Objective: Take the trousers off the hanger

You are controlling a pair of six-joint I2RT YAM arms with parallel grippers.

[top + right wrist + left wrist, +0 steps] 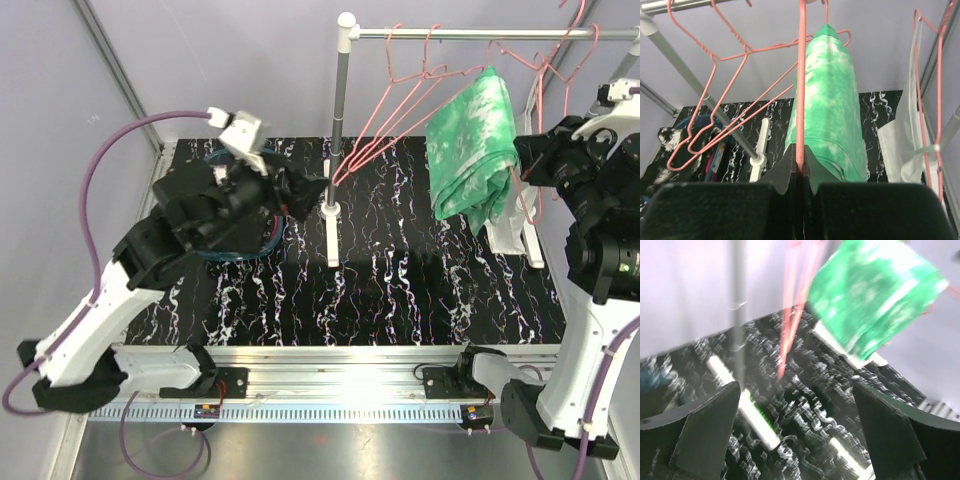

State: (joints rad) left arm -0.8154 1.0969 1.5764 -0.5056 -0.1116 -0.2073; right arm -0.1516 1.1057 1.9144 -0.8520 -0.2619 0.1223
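Next, my left gripper grabs the trousers at the folded edge (490, 182) (908, 310) beside the held wire to pull them off the hanger.
Mottled green-and-white trousers (472, 140) (832, 110) hang folded over a pink wire hanger (801, 75) lifted off the rail, right of centre. My right gripper (523, 172) (801, 167) is shut on that hanger's wire just beside the cloth's lower edge. My left gripper (300, 195) (796, 407) is held above the table's left half, open, nothing between its fingers, pointing toward the green trousers (870, 300). In the right wrist view a magenta cloth (717, 155) and a black speckled cloth (667, 137) lie in a blue basket (700, 122).
The rack has a grey post (340, 130), a top rail (480, 33) and white feet (331, 235) on the black marbled table (400, 290). Empty pink hangers (400, 90) hang left of the trousers. A white bag (510, 225) hangs at the right. The basket (240, 252) sits under my left arm.
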